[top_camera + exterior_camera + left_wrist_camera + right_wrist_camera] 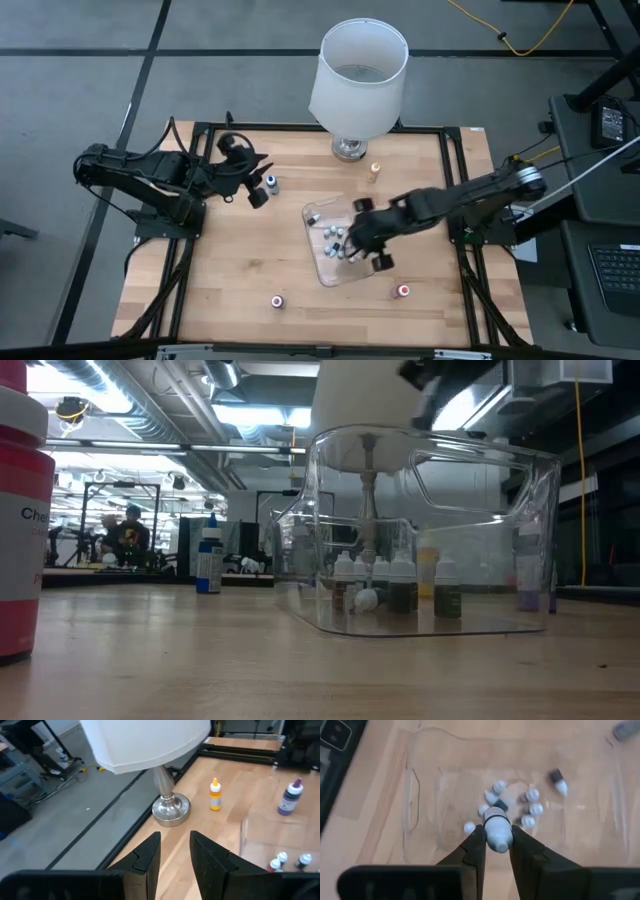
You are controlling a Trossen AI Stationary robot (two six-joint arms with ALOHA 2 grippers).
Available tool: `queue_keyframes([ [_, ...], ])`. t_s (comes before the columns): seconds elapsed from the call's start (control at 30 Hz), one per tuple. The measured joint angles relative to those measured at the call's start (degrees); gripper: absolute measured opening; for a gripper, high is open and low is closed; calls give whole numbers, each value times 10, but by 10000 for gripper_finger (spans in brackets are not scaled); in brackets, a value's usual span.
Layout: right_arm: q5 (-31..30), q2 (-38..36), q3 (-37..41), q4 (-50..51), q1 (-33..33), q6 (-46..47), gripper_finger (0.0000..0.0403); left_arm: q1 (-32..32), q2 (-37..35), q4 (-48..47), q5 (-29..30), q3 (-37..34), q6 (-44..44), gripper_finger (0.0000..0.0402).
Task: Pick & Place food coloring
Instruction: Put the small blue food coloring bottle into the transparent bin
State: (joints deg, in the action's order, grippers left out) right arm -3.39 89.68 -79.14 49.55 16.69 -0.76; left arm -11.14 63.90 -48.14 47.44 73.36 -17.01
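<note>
My right gripper is holding the grey bottle [497,826] above the tray's bottom in the right wrist view. It needs to keep holding the bottle and lower it about 13 cm toward the tray's bottom before letting go, because the bottle would fall if released now.
Several tiny white-capped food coloring bottles [530,809] stand or lie in the clear tray [318,262]; they also show in the low view [400,585]. My right gripper [496,840] hangs over the tray [420,795], shut on one more bottle. Loose bottles stand on the table: a blue-capped one [271,183] just off my left gripper [258,180], an orange-yellow one [375,172] by the lamp, and two red ones [277,300] [403,291] near the front. My left gripper [175,852] is open by a narrow gap and holds nothing. My right gripper pinches a small white and grey food coloring bottle [497,826] between its two fingers [476,845], coming from above and pointing down. The bottle is lifted clear, above the tray's floor and the bottles lying there.
A large white lamp [357,75] stands at the table's far edge on a metal foot [171,810]. A purple bottle [291,797] stands by the tray's far corner. A red bottle [20,510] looms close in the low view. Bare wood lies at the table's near left.
</note>
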Motion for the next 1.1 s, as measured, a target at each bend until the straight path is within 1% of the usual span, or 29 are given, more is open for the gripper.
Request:
queue_keyframes([
  [0.2, 13, 117, -83, 1, 12, -85, 75, 0, 0, -1, -38, 0, 24, 100],
  [0.33, 32, 165, -105, 0, 12, -112, 78, 0, 0, -2, -41, 0, 28, 100],
  [0.53, 35, 206, -108, -13, 12, -146, 77, 0, 0, -3, -41, 0, 28, 100],
  [1.0, 35, 280, -108, -46, 12, -131, 79, 0, 0, -1, -42, 0, -3, 100],
  [1.1, 45, 292, -110, -42, 12, -130, 80, 0, 0, -1, -42, 0, -18, 100],
])
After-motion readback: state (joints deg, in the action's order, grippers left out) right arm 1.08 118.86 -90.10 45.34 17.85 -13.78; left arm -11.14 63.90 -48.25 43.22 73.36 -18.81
